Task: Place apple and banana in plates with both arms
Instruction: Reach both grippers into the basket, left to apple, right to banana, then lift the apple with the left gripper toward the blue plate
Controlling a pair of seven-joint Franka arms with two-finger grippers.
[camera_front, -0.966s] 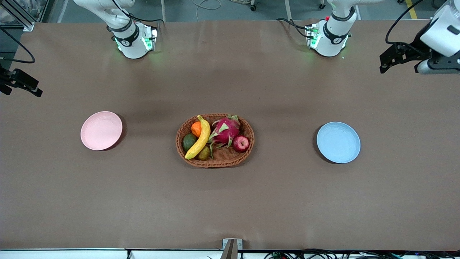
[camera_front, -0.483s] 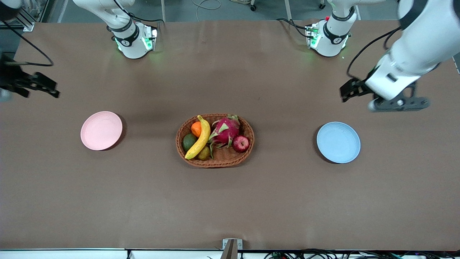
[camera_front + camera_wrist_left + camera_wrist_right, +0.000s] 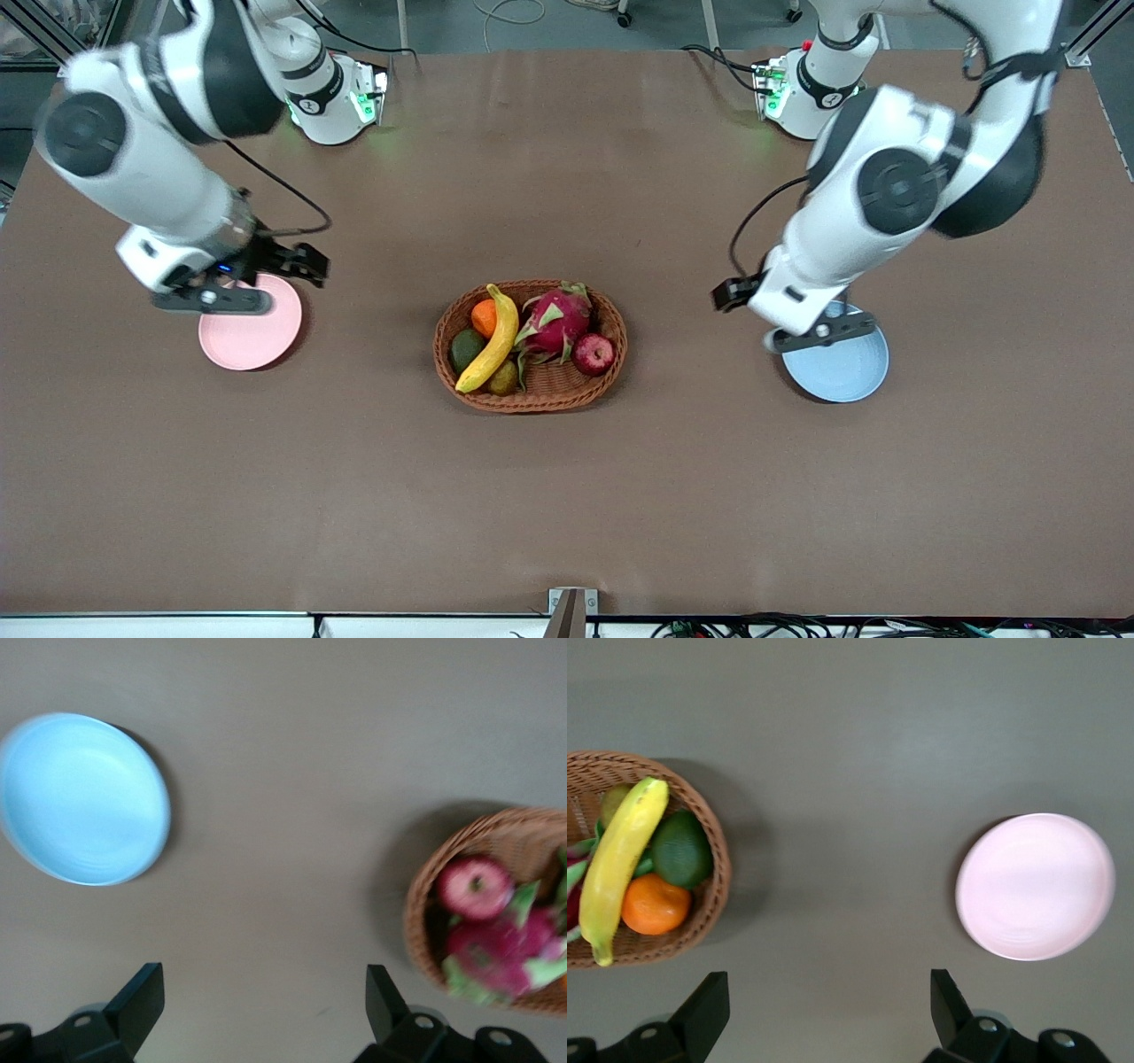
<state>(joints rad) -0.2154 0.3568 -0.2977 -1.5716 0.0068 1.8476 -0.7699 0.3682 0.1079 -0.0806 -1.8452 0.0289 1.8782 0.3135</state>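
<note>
I need to grab the dark-red apple by its round sides next with my left gripper, so that I can place the apple in the blue plate.
The dark-red apple and the yellow banana lie in the wicker basket at the table's middle. The pink plate lies toward the right arm's end, the blue plate toward the left arm's end; both are bare. My right gripper is open and empty, over the table by the pink plate's edge. My left gripper is open and empty, over the table between blue plate and basket. The left wrist view shows the left gripper, blue plate and apple. The right wrist view shows the right gripper, banana and pink plate.
The basket also holds a pink dragon fruit, an orange fruit, a dark green fruit and a small brownish fruit. Both arm bases stand along the table's edge farthest from the front camera.
Both arms have swung in from the table's ends toward the middle. Their hands now hang by the plates' edges. The fruit, basket and plates have not moved.
</note>
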